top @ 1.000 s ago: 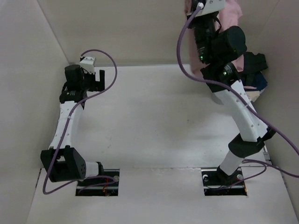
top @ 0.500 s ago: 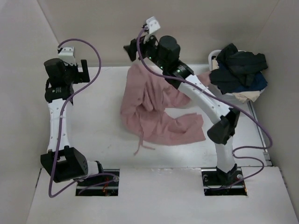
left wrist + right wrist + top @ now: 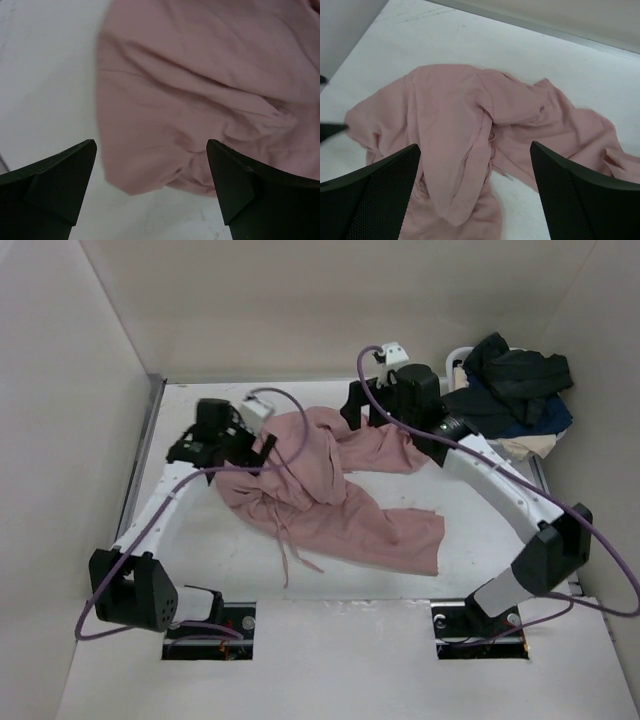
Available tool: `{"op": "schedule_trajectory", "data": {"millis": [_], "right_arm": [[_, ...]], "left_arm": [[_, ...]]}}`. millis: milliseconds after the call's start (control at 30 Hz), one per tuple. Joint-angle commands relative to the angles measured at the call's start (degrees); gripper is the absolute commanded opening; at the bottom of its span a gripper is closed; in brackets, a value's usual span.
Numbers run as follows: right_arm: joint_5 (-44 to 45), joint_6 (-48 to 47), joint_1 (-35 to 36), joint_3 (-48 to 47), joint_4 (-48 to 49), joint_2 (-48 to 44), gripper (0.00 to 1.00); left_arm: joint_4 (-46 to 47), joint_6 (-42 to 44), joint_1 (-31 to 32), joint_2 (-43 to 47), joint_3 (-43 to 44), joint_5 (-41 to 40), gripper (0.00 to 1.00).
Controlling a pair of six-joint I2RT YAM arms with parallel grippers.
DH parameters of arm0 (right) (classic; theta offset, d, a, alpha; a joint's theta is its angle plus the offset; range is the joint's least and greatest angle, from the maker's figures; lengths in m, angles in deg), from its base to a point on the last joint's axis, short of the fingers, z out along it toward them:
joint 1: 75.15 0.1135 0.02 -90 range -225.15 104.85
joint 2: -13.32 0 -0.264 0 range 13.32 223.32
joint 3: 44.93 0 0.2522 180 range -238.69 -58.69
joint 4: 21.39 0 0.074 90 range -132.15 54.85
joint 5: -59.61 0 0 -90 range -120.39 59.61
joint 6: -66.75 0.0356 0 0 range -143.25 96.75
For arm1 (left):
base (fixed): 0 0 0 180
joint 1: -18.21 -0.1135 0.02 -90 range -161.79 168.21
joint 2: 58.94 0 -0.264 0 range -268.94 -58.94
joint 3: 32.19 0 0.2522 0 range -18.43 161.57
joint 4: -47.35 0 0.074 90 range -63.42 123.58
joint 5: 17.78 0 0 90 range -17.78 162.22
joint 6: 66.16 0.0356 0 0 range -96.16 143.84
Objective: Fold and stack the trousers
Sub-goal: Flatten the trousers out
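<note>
I should next grab a fold of the bunched trousers with my left gripper, apart from my right gripper, to stretch them open for folding.
The dusty-pink trousers (image 3: 335, 495) lie crumpled across the middle of the table, one leg running to the front right and a drawstring trailing toward the front. My left gripper (image 3: 260, 446) hovers open at their left edge; in the left wrist view (image 3: 150, 172) a corner of the trousers (image 3: 200, 90) lies below the gap between its fingers. My right gripper (image 3: 352, 406) hangs open over the trousers' back edge, holding nothing. The right wrist view (image 3: 475, 175) looks down on the bunched trousers (image 3: 465, 125).
A heap of black and navy garments (image 3: 515, 385) sits at the back right, over a cream cloth (image 3: 528, 446) and beside a white rim (image 3: 458, 360). Walls enclose the table on the left, back and right. Bare table (image 3: 200, 540) shows at the front left.
The right gripper opened and let the trousers drop onto the table, then drew back to the right. The left arm swung in from the back left to the trousers' left edge.
</note>
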Motion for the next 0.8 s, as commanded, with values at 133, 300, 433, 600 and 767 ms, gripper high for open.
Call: {"op": "schedule_trajectory", "data": {"millis": [133, 300, 433, 600, 767], "right_arm": [[-1.8, 9.5, 1.2, 15.6, 8.3, -2.9, 0.95], [-14.2, 21.0, 0.0, 21.6, 20.9, 3.8, 0.99], [-20.2, 25.6, 0.1, 21.8, 24.3, 9.2, 1.00], [-18.0, 26.3, 0.1, 20.8, 22.1, 14.2, 0.97], [-18.1, 24.3, 1.9, 18.9, 19.1, 16.0, 0.39]], "left_arm": [[2.4, 12.1, 19.5, -3.0, -10.0, -3.0, 0.96], [17.0, 9.2, 22.4, -6.8, -14.5, -4.2, 0.97], [20.3, 9.5, 24.5, -11.7, -16.6, -4.4, 0.80], [20.9, 6.7, 23.8, -16.2, -15.4, -5.9, 0.38], [21.0, 4.7, 22.6, -14.8, -14.9, -8.7, 0.03]]}}
